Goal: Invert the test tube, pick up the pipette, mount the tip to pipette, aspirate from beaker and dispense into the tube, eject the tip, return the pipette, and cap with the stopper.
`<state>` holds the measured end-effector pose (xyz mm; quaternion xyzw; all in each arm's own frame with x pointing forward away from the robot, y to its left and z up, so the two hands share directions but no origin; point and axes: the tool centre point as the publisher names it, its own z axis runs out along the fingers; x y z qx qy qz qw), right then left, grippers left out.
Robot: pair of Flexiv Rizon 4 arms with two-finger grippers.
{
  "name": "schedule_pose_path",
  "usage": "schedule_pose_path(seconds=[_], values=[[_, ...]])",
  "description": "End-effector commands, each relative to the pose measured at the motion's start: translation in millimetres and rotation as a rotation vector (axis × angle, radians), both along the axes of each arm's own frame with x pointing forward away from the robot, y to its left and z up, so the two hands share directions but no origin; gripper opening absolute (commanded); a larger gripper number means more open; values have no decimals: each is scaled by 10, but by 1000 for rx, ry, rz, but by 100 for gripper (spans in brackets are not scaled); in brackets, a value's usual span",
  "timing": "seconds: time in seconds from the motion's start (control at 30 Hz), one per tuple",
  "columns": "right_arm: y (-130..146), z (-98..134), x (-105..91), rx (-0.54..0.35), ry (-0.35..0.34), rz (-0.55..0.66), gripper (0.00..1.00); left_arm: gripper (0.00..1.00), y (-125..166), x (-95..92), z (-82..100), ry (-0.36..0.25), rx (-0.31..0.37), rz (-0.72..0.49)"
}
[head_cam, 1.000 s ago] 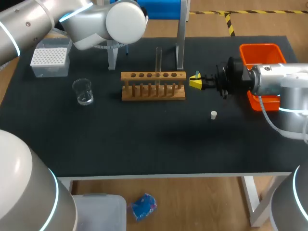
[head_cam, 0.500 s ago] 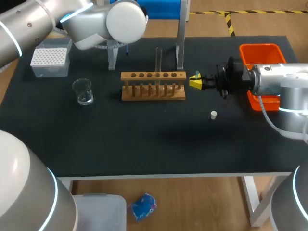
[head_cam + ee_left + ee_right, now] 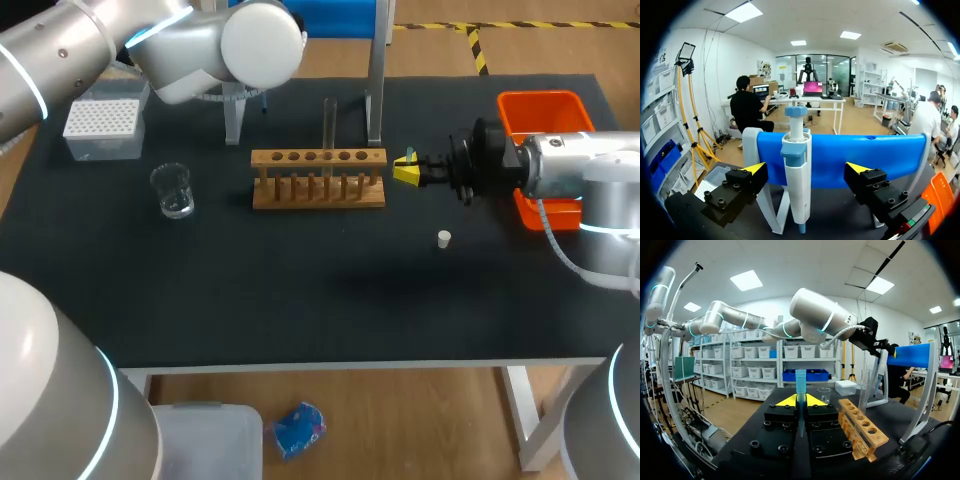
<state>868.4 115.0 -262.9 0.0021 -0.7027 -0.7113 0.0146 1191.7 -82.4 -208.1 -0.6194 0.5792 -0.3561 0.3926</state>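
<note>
My left gripper grabs the pipette by its white handle body (image 3: 798, 182) next, which leaves the pipette's lower end (image 3: 802, 228) free for the tip.
The white and blue pipette (image 3: 796, 175) hangs upright on its blue stand (image 3: 880, 155). My left gripper (image 3: 806, 168) is open, one finger on each side of the pipette and not touching it. My right gripper (image 3: 407, 168) sits just right of the wooden rack (image 3: 318, 178) and is shut on a blue pipette tip (image 3: 800, 382), held upright. A glass test tube (image 3: 328, 125) stands in the rack. The beaker (image 3: 173, 190) is on the left. The small white stopper (image 3: 444, 238) lies in front of the right gripper. In the head view the left arm (image 3: 250, 45) hides its own gripper.
A white tip box (image 3: 103, 128) sits at the back left. An orange bin (image 3: 540, 110) stands at the right edge behind my right arm. The stand's metal legs (image 3: 375, 90) rise behind the rack.
</note>
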Motion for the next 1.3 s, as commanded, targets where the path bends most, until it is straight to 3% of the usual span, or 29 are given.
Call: schedule_pose_path(seconds=[0.03, 0.07, 0.1, 0.13, 0.17, 0.2, 0.23, 0.87, 1.07, 1.3], values=[[0, 2, -10, -1, -1, -3, 0, 100, 7, 3, -7, 2, -4, -1], [0, 2, -10, -1, -1, -3, 0, 67, 8, -2, -8, 2, -4, -1], [0, 2, -10, -1, -1, -3, 0, 47, 9, -6, -8, 2, -4, -1], [0, 2, -10, -1, -1, -3, 0, 36, 9, -11, -8, 2, -4, -2], [0, 2, -10, -1, -1, -3, 0, 16, 12, -17, -6, 2, -4, -1], [0, 2, -10, -1, -1, -3, 0, 4, 15, -22, -4, 1, -4, -1], [0, 2, -10, -1, -1, -3, 0, 0, 17, -28, -1, 0, -4, -1], [0, 2, -10, -1, -1, -3, 0, 0, 92, -134, 27, -5, -5, 12], [0, 2, -10, -1, -1, -3, 0, 0, 102, -59, 163, -17, 6, 7], [0, 2, -10, -1, -1, -3, 0, 0, 119, 23, 449, -52, 27, 5]])
